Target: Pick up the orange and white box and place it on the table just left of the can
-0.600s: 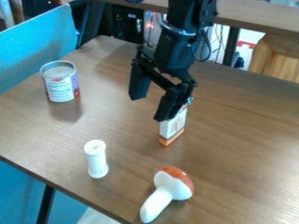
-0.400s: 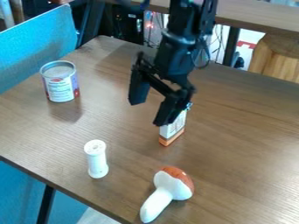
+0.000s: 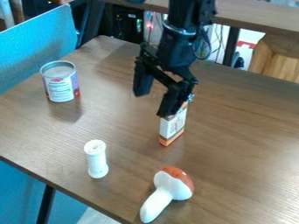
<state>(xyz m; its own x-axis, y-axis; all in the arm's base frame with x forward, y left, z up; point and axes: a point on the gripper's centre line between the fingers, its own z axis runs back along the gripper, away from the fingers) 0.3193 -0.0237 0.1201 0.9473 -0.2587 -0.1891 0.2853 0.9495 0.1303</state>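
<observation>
My gripper will take hold of the small box by its top end next, to move it from its spot on the tabletop.
The black gripper (image 3: 153, 100) hangs over the upper middle of the table, open, with nothing between its fingers. Its right finger overlaps the top of a white and orange box (image 3: 173, 125) that stands upright; whether the two touch I cannot tell. A metal can (image 3: 60, 83) with a white and red label stands at the left. Nearer the front edge is an upright white spool-shaped shaker (image 3: 96, 159). To its right lies a toy mushroom (image 3: 173, 184) with a red-brown cap and a white stem that points down and left.
The brown wooden table (image 3: 245, 144) has its front edge running from middle left to bottom centre. A blue panel (image 3: 38, 46) rises beyond its left edge. Behind the arm are another wooden surface (image 3: 257, 18) and some cables.
The gripper dipped slightly, then rose again and shifted a little right, showing more of the box. The can, shaker, mushroom and box have kept their places.
</observation>
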